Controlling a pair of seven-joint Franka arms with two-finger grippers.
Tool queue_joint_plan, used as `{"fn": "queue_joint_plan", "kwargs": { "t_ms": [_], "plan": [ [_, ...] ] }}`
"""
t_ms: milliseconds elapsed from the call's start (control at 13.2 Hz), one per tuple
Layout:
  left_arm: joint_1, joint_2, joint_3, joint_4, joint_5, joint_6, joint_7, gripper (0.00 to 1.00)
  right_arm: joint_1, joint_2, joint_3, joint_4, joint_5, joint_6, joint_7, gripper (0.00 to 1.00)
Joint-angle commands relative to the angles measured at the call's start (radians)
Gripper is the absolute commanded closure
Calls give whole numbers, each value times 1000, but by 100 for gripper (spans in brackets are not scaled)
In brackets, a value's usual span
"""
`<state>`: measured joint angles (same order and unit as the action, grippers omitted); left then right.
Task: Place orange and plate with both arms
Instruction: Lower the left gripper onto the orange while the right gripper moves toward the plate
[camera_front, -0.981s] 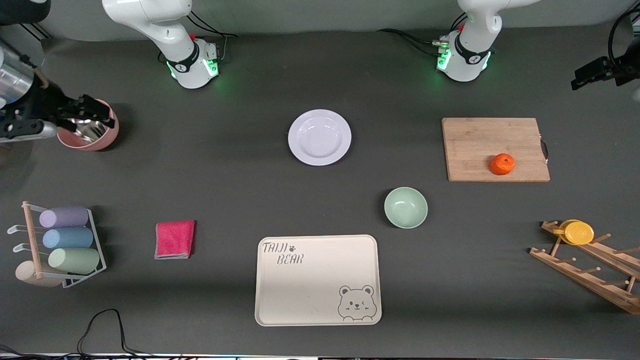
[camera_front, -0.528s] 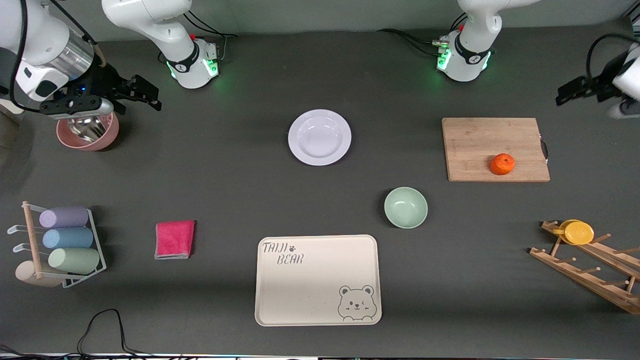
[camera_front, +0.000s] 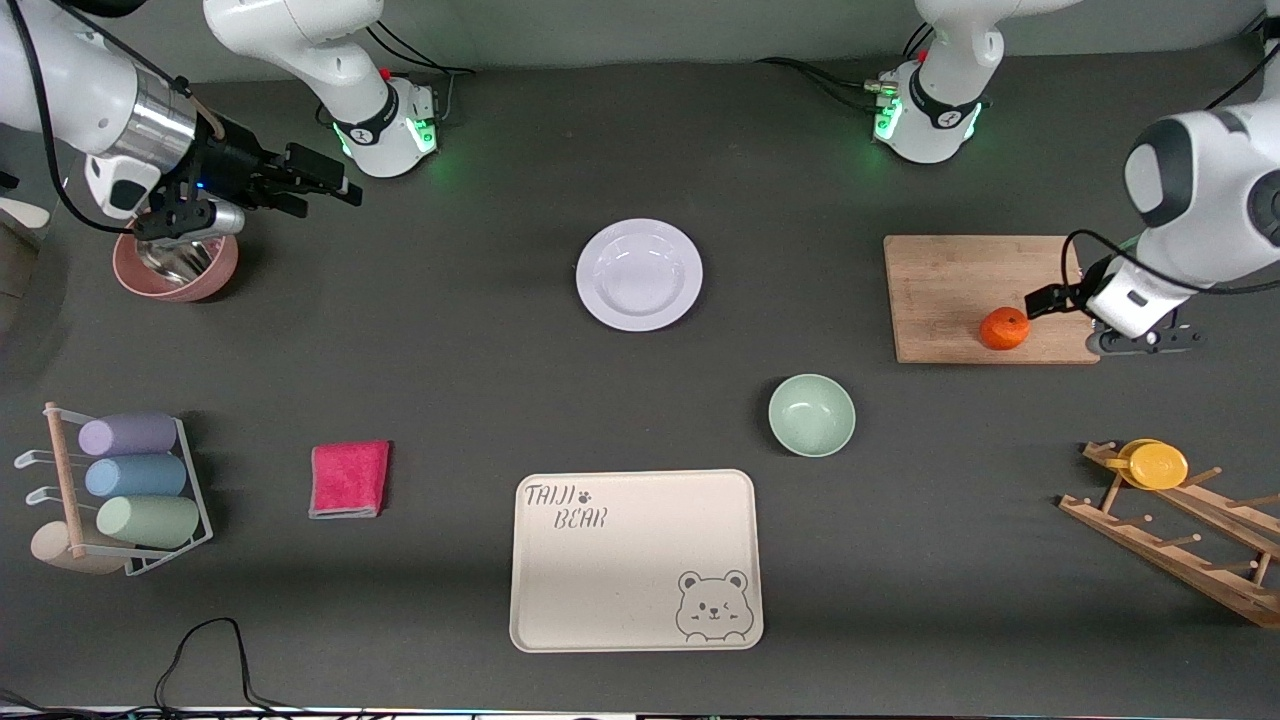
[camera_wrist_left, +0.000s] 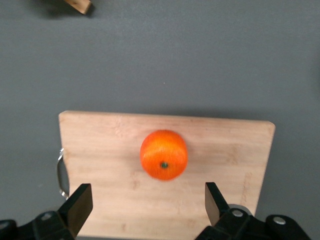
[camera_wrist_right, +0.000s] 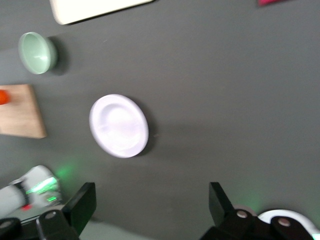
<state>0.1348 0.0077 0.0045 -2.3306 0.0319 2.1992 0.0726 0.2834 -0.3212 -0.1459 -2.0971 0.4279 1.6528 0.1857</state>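
Note:
My left gripper will next take hold of the orange by its round sides, so that it can set the orange (camera_front: 1004, 328) on the white plate.
The orange (camera_front: 1004, 328) sits on a wooden cutting board (camera_front: 950, 290) toward the left arm's end of the table. My left gripper (camera_front: 1048, 301) hangs open over the board's handle end, right beside the orange. In the left wrist view the orange (camera_wrist_left: 164, 154) lies just ahead of the open left gripper (camera_wrist_left: 147, 204), not between its fingers. The pale plate (camera_front: 639, 274) lies in the middle of the table. My right gripper (camera_front: 325, 187) is open and empty in the air beside the pink bowl. In the right wrist view the plate (camera_wrist_right: 119, 126) lies well ahead of the right gripper (camera_wrist_right: 150, 206).
A green bowl (camera_front: 811, 415) sits nearer the camera than the plate, and a beige bear tray (camera_front: 600, 600) nearer still. A pink bowl (camera_front: 215, 275) with a metal ladle in it, a red cloth (camera_front: 349, 479), a cup rack (camera_front: 120, 490) and a wooden rack (camera_front: 1180, 545) with a yellow cup (camera_front: 1158, 465) stand around.
Both arms have swung in over the table. The left gripper came down from the table's end to the cutting board beside the orange. The right gripper moved off the pink bowl toward the plate.

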Motion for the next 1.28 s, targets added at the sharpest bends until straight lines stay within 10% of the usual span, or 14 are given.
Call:
{"fn": "queue_joint_plan", "kwargs": {
  "t_ms": [0, 604, 1057, 1208],
  "plan": [
    [-7, 44, -1, -2, 10, 49, -8, 0, 0, -45, -47, -122, 130, 54, -121, 0],
    [-27, 142, -3, -151, 10, 327, -40, 0, -1, -16, -98, -506, 607, 263, -657, 0],
    [-46, 170, -1, -164, 10, 329, -65, 0, -17, 201, -98, -578, 848, 266, -1092, 0],
    [-43, 170, -1, -165, 10, 333, -63, 22, -15, 286, -98, -586, 926, 255, -1224, 0]
  ]
}}
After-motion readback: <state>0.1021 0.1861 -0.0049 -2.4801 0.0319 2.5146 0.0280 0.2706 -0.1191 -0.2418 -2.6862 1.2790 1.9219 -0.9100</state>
